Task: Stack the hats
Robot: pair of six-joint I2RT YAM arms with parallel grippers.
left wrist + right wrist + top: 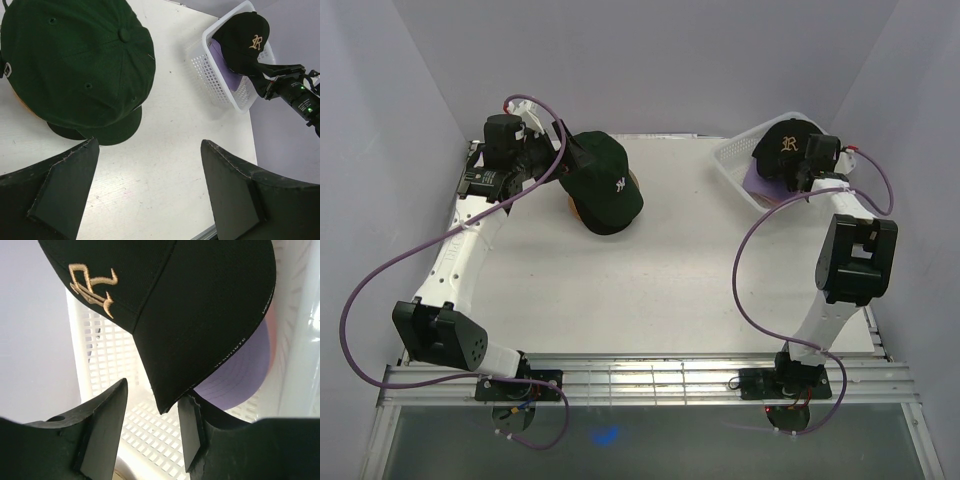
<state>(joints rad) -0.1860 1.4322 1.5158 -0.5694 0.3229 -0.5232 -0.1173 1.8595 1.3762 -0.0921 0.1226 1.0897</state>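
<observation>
My right gripper grabs the black cap by the side corner of its rim next, to stack it over the dark green cap (605, 185). That leaves the rest of the black cap's bottom opening free.
A dark green cap (605, 185) with a white logo sits over another cap at the back left, and it fills the upper left of the left wrist view (75, 65). My left gripper (568, 162) is open and empty just beside it, over bare table (150, 170). A black cap (782, 145) with a gold logo lies on top in the white basket, over a lavender cap (240, 370). My right gripper (152, 395) is open, and the black cap's brim (190, 305) pokes down between its jaws, close to the right finger.
The white mesh basket (730, 155) stands at the back right corner, and its wall shows in the right wrist view (105, 350). A tan cap's edge (22, 107) peeks out under the green cap. Walls close in the table on three sides.
</observation>
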